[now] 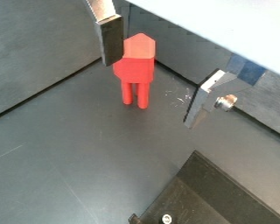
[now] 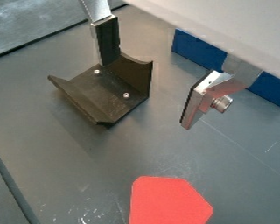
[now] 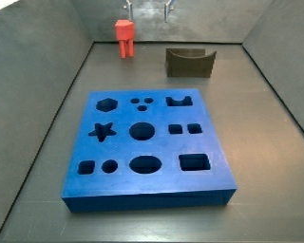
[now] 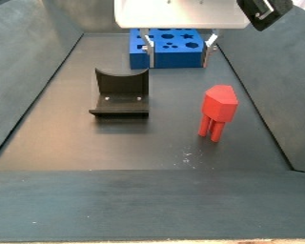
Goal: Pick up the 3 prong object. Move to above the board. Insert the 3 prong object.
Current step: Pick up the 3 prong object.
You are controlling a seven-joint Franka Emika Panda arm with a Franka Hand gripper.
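The gripper grabs the 3 prong object by its red hexagonal head (image 3: 125,28) next, to fit its prongs into the board (image 3: 148,142).
The 3 prong object (image 1: 136,68) is a small red-orange peg. It stands upright on its prongs on the grey floor, also seen in both side views (image 3: 124,36) (image 4: 217,111). The blue board (image 3: 148,142) with shaped cutouts lies flat, apart from the peg, and shows in a side view (image 4: 172,48) and a wrist view (image 2: 213,57). My gripper (image 1: 157,70) is open and empty, hanging high above the floor. The peg is below it, closer to one finger (image 1: 108,39) and touching neither. In the side views the gripper shows at the top edge (image 3: 148,9) (image 4: 177,40).
A dark olive-brown U-shaped block (image 2: 104,89) stands on the floor, off to one side of the peg. Sloped grey tray walls (image 3: 66,85) enclose the floor on all sides.
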